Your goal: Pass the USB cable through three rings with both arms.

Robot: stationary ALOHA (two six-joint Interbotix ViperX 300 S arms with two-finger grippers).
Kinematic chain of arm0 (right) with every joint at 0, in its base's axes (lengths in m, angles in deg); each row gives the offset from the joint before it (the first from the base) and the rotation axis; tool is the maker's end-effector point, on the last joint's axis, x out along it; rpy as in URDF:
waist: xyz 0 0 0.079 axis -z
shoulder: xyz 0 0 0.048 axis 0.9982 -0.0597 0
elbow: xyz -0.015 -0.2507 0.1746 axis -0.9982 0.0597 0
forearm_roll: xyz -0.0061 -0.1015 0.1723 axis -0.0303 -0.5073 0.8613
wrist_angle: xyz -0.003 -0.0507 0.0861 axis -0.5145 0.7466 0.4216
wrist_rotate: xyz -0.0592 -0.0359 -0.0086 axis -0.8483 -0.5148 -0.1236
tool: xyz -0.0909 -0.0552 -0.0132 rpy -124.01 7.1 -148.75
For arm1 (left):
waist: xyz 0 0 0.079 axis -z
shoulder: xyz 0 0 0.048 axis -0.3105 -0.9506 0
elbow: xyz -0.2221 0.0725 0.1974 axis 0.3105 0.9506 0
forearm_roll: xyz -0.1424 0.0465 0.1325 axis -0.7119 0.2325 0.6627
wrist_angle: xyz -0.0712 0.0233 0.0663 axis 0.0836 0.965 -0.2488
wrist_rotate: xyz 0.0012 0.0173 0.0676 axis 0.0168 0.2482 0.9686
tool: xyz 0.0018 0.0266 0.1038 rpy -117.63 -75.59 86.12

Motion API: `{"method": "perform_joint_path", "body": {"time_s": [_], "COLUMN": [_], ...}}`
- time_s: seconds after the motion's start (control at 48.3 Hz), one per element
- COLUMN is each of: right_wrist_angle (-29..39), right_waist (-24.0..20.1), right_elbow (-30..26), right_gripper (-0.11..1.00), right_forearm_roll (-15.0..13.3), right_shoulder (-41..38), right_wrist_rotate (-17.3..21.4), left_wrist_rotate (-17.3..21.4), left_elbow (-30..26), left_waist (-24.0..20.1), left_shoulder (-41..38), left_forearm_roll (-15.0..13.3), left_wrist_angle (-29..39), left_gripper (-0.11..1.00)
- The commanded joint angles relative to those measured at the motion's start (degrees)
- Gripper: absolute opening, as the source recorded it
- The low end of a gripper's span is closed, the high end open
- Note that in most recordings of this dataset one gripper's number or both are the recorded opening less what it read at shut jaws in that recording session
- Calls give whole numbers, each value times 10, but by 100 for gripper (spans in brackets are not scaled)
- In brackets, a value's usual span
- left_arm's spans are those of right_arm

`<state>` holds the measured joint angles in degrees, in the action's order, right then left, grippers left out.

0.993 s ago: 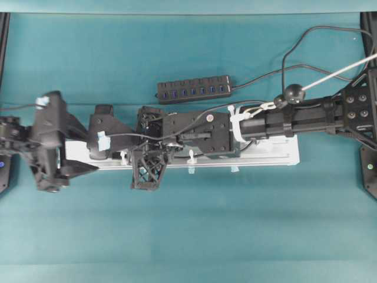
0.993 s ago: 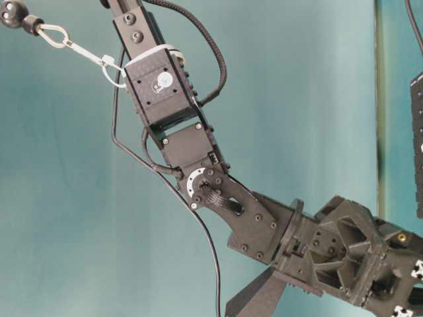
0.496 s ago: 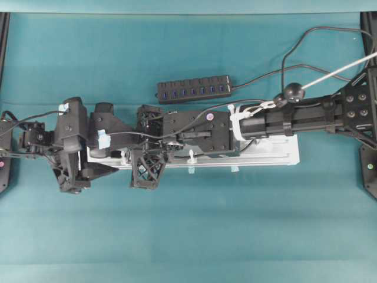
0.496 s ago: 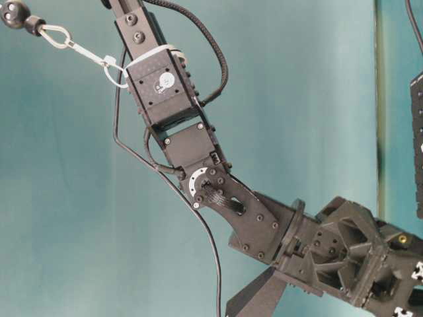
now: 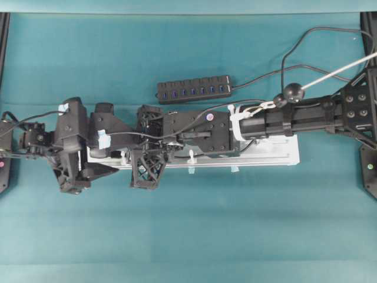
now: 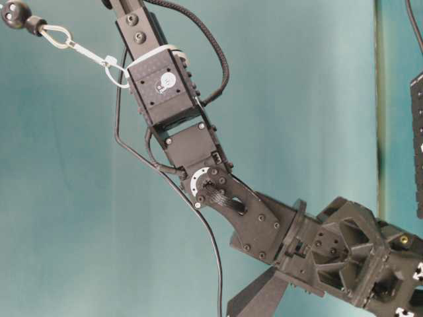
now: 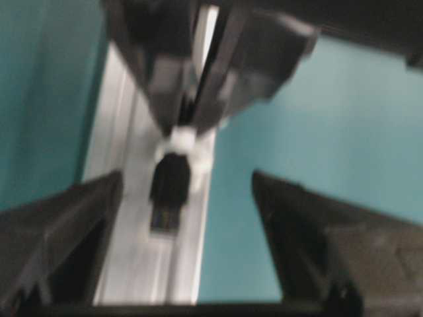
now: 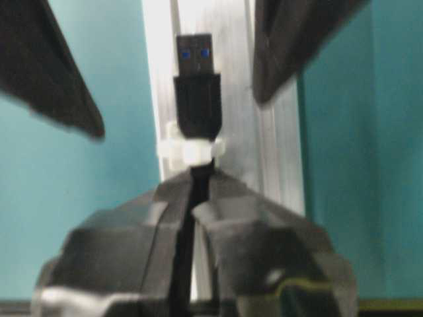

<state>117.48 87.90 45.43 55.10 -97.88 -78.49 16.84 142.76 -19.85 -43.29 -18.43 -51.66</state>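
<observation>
The cable behind the black plug is crowded by the white ring and my right gripper. I will next grab the plug with my left gripper by its free front end.
In the right wrist view the USB cable's black plug pokes out past a white ring on the silver rail. My right gripper is shut on the USB cable just behind that ring. Ahead of the plug, my left gripper's two fingers stand apart on either side. The left wrist view, blurred, shows the same plug and ring, with my left gripper open around the plug and not touching it. From overhead, both grippers meet at the rail's left end, the left gripper there; another ring stands mid-rail.
A black multi-port hub with its own cord lies behind the rail. The right arm stretches over most of the rail. In the table-level view the right arm's forearm and wrist show against teal cloth, with the hub's edge at the right.
The left arm slid right toward the rail's left end during the first half second, bringing its open fingers around the plug, then held still. The right arm stayed put.
</observation>
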Motion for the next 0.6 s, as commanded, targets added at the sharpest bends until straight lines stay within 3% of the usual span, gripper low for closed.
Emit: {"method": "perform_joint_path", "body": {"time_s": [0.0, 0.579], "right_wrist_angle": [-6, -14], "right_waist": [-2, -2], "right_elbow": [-4, 4], "right_gripper": [-9, -9], "right_forearm_roll": [1, 11], "right_shoulder": [13, 16], "right_wrist_rotate": [7, 8], "left_wrist_rotate": [-1, 7], "left_elbow": [7, 18], "left_waist": [2, 0], "left_shoulder": [17, -4], "left_forearm_roll": [0, 1], "left_wrist_angle": [-5, -87], "left_gripper": [84, 84]}}
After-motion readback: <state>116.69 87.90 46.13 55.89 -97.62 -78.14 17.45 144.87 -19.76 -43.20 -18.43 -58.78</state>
